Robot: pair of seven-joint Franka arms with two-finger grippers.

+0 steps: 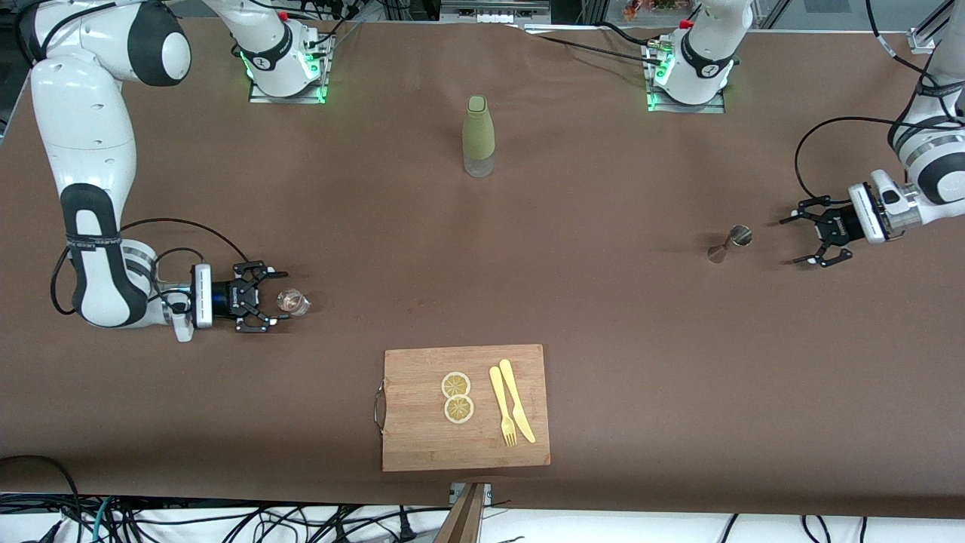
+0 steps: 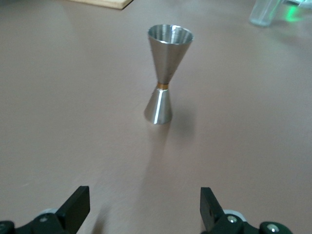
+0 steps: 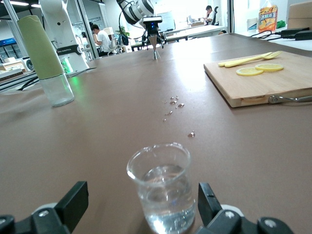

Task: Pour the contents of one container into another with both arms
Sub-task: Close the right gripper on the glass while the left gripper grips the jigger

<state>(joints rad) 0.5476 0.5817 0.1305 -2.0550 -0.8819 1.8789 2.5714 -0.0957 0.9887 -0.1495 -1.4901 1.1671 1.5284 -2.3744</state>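
Note:
My right gripper moves forward around the beaker, before closing on it, since the beaker's body (image 1: 295,302) (image 3: 164,192) sits mostly ahead of both fingers.
A small clear glass beaker (image 1: 292,302) (image 3: 163,187) with water in it stands on the brown table toward the right arm's end. My right gripper (image 1: 277,297) (image 3: 143,204) lies low and level, open, and the beaker stands just at the mouth of its fingers, untouched. A steel hourglass-shaped jigger (image 1: 729,243) (image 2: 163,78) stands upright toward the left arm's end. My left gripper (image 1: 790,241) (image 2: 145,204) is open, level and pointed at the jigger, a short gap away from it.
A bottle in a green sleeve (image 1: 479,136) (image 3: 46,58) stands mid-table near the bases. A wooden cutting board (image 1: 422,422) (image 3: 253,87) nearest the front camera carries two lemon slices (image 1: 457,397), a yellow knife and a fork. Water drops (image 3: 173,102) dot the table.

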